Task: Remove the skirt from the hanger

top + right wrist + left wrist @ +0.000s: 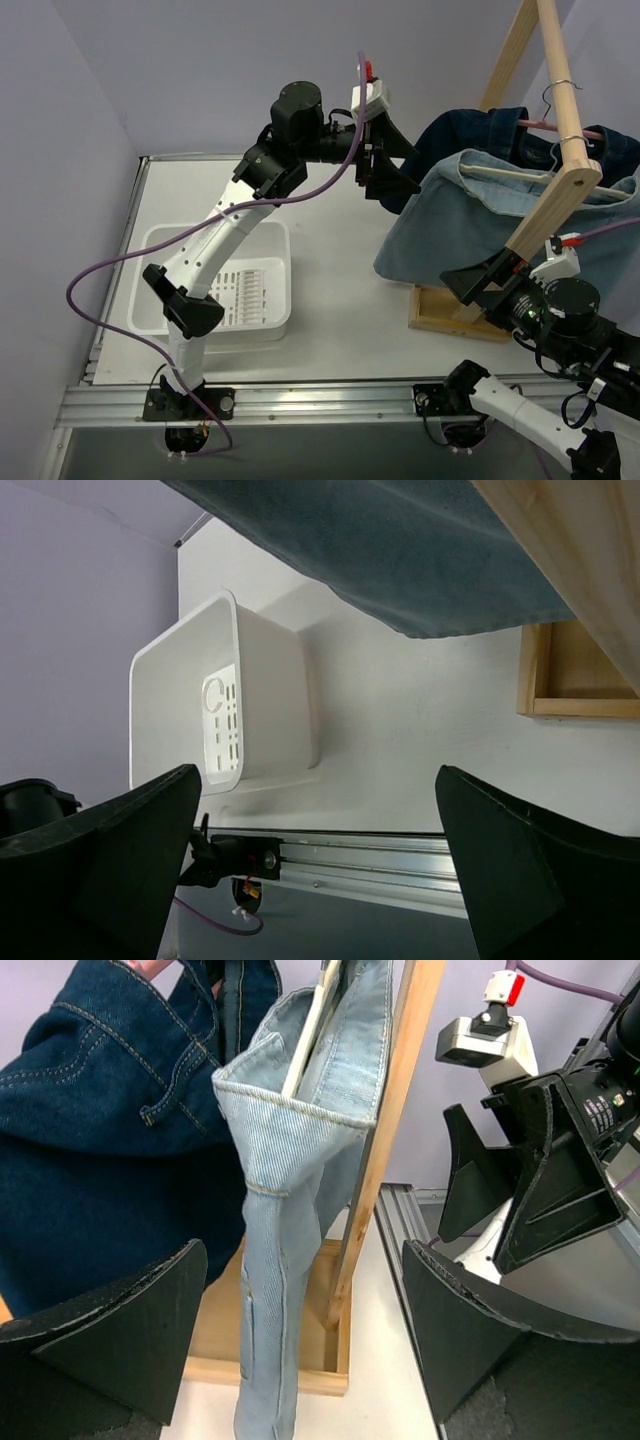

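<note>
The skirt's side seam below the waistband (419, 199) (275, 1238) is the only part my left gripper will grab next, so the hanger stays free to come out.
A light blue denim skirt (470, 215) hangs on a wooden hanger (520, 178) from the wooden rack (565, 80). Behind it a dark denim garment (500, 130) hangs on a pink hanger. My left gripper (410, 170) is open at the skirt's left edge, level with the waistband. In the left wrist view the skirt's side seam (275, 1220) hangs ahead between the wide-apart fingers, untouched, and the hanger (312, 1030) shows inside the waistband. My right gripper (465, 285) is open in front of the skirt, by the rack's leg (400, 550), holding nothing.
A white plastic basket (160, 245) sits on the table at the left, under my left arm. The rack's slanted leg (545, 215) and its flat wooden base (440, 310) stand beside my right gripper. The metal rail (300, 400) runs along the near edge.
</note>
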`<state>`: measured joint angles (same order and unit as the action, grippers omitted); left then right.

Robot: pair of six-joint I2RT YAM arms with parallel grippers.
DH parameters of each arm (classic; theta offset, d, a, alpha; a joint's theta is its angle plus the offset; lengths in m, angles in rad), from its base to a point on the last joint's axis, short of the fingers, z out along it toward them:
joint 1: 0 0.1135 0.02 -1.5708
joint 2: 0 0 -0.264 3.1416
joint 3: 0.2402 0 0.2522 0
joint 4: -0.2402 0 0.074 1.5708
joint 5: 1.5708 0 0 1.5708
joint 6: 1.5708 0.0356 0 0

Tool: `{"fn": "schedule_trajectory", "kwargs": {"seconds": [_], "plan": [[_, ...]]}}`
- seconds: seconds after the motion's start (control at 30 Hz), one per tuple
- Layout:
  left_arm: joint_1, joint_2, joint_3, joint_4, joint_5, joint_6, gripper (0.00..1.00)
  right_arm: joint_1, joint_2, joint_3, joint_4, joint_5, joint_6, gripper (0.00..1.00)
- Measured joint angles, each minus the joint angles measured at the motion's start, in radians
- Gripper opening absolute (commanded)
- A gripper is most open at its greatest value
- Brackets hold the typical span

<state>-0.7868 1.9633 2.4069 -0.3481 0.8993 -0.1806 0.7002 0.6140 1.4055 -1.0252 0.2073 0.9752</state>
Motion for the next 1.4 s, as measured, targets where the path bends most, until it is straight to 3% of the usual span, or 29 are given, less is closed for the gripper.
{"fn": "schedule_trajectory", "kwargs": {"seconds": [0.37,0.7,0.93,1.2,1.4], "plan": [[-0.032,0.137,0.114,0.054,-0.022,-0.027,0.90,-0.119,-0.001,0.021,-0.004,-0.067,-0.046,1.00],[-0.062,0.225,0.165,0.148,-0.039,-0.096,0.88,-0.131,-0.023,0.041,-0.033,-0.081,-0.058,1.00],[-0.088,0.259,0.222,0.179,-0.045,-0.127,0.72,-0.131,-0.027,0.053,-0.042,-0.081,-0.060,1.00],[-0.129,0.277,0.254,0.173,-0.059,-0.127,0.62,-0.131,-0.028,0.060,-0.044,-0.080,-0.064,1.00],[-0.144,0.294,0.276,0.155,-0.077,-0.122,0.31,-0.131,-0.029,0.077,-0.060,-0.080,-0.065,1.00]]}}
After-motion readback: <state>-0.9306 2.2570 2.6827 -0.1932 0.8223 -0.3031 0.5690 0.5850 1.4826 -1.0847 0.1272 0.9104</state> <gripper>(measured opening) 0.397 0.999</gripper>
